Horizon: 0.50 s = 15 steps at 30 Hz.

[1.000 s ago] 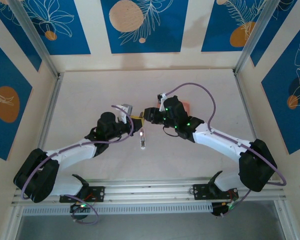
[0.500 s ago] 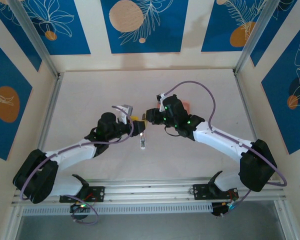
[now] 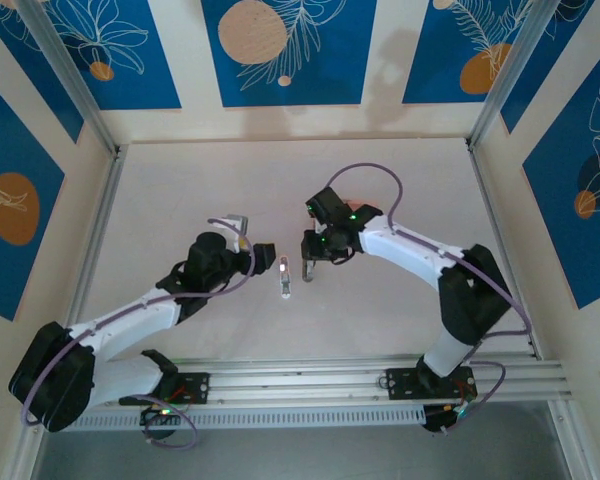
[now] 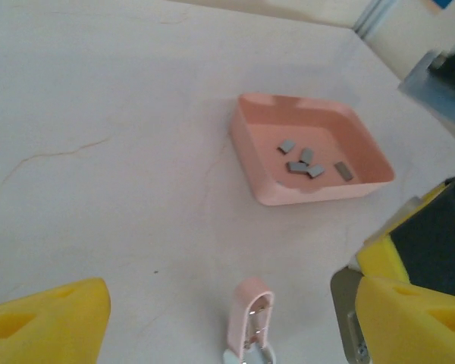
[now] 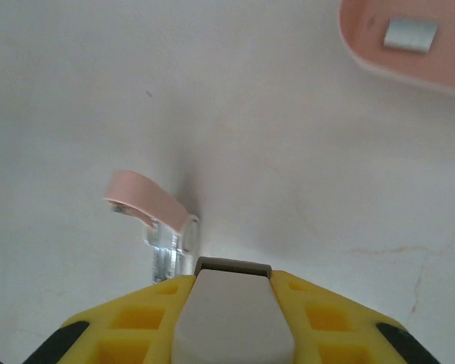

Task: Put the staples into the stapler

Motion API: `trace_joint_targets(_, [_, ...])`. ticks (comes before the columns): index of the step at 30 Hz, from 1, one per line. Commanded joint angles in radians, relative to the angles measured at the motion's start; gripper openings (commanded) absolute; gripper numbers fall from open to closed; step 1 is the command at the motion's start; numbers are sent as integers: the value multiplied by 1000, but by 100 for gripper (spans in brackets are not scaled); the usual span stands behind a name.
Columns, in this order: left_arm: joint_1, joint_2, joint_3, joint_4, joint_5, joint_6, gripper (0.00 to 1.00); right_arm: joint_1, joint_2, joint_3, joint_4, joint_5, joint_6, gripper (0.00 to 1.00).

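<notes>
My right gripper keeps hold of the white-grey stapler (image 5: 231, 318), which hangs above the table beside the pink stapler and would fall if I opened now. I should lower it about 7 cm first, then let go.
Several small grey staples (image 4: 303, 161) lie in the shallow pink tray (image 4: 262, 171); one staple (image 5: 410, 34) and a tray corner (image 5: 364, 53) appear in the right wrist view. A small pink stapler (image 3: 284, 282) (image 4: 250, 322) (image 5: 145, 196) lies hinged open on the table between the arms. My left gripper (image 3: 264, 255) (image 4: 227, 326) is open just left of it, holding nothing. My right gripper (image 3: 308, 266) (image 5: 232, 303) points down just right of the pink stapler, shut on a white-grey stapler (image 5: 231, 318).
The right arm's cable loops above its wrist (image 3: 365, 175). Aluminium rails (image 3: 100, 230) and patterned walls bound the table on three sides. Bare tabletop (image 4: 98, 152) stretches left of the tray.
My left gripper has opened and drawn back to the left. My right gripper kept the white-grey stapler and swung down beside the pink stapler.
</notes>
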Motion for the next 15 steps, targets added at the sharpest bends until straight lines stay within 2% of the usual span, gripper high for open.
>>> trace_joint_targets(1, [6, -29, -25, -45, -61, 29, 84, 12, 50, 74, -134, -17, -5, 15])
trace_joint_targets(15, [24, -27, -80, -18, -57, 32, 85, 17, 212, 198, -224, -18, 30, 16])
